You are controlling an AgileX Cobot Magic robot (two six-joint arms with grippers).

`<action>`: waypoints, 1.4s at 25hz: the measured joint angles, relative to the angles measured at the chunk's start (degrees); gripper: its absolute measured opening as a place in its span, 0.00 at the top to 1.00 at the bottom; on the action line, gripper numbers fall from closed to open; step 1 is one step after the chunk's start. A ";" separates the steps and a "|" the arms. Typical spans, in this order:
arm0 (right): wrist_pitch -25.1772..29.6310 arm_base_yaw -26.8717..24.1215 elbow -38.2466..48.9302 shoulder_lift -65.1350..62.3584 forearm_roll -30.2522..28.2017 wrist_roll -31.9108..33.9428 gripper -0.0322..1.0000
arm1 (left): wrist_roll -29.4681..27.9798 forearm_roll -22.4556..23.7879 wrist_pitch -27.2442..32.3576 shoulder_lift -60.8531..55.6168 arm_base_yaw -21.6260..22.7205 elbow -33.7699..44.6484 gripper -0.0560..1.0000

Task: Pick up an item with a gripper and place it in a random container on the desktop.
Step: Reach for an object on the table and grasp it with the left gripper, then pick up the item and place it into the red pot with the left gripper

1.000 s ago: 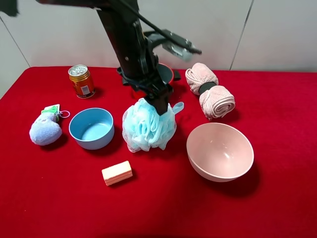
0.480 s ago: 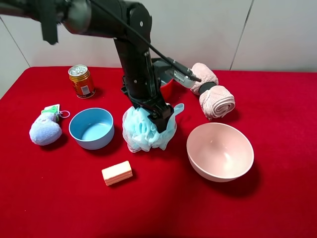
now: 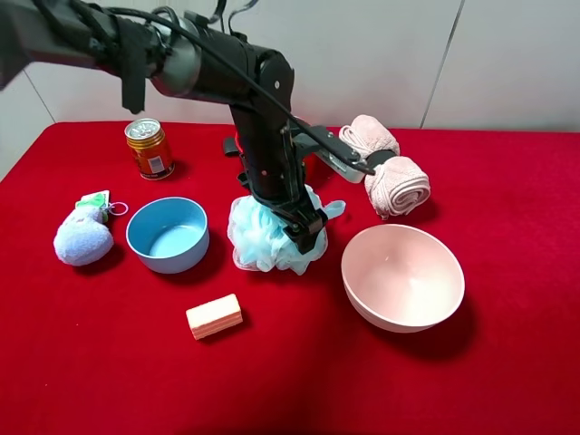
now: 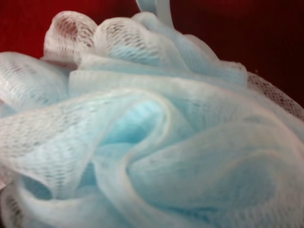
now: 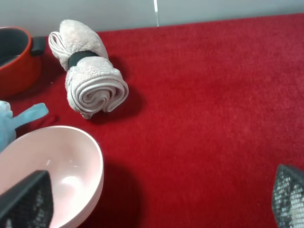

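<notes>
I should pick up the loofah by its ruffled mesh body (image 3: pixel 272 237) (image 4: pixel 156 142) with my left gripper next. Then it can go in a container.
The light blue mesh loofah (image 3: pixel 258 237) lies on the red cloth between the blue bowl and the pink bowl. Its ribbon loop (image 3: pixel 332 209) points right. My left gripper (image 3: pixel 304 233) is pressed down into the loofah's right side. The loofah (image 4: pixel 152 133) fills the left wrist view, so the fingers are hidden and I cannot tell how they stand. The red pot (image 5: pixel 14 59) with its dark inside is behind the loofah, and in the high view the left arm hides it. My right gripper (image 5: pixel 156 204) is open and empty near the pink bowl (image 5: pixel 52 161).
A blue bowl (image 3: pixel 168 234) sits left of the loofah and a pink bowl (image 3: pixel 402 276) right of it. A rolled pink towel (image 3: pixel 385 172) lies at the back right. An orange can (image 3: pixel 149 148), a lavender plush (image 3: pixel 83 237) and a peach block (image 3: pixel 214 315) are on the left side.
My left arm has come down, and its gripper has sunk from the top of the loofah into it, squashing it lower. The right arm has not moved.
</notes>
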 joint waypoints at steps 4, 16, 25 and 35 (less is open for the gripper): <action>0.00 0.00 0.00 0.00 0.00 0.00 0.30 | 0.00 0.19 -1.06 1.49 -0.21 -0.05 0.05; 0.00 0.00 0.00 0.00 0.06 0.00 0.30 | 0.00 0.86 -2.18 3.67 -0.38 -0.29 0.18; 0.00 0.00 0.00 0.00 0.12 0.00 0.30 | 0.00 1.08 -2.35 3.67 -0.38 -0.29 0.41; 0.00 0.00 0.00 0.00 0.24 0.00 0.30 | 0.00 1.08 -2.29 3.67 -0.38 -0.29 0.43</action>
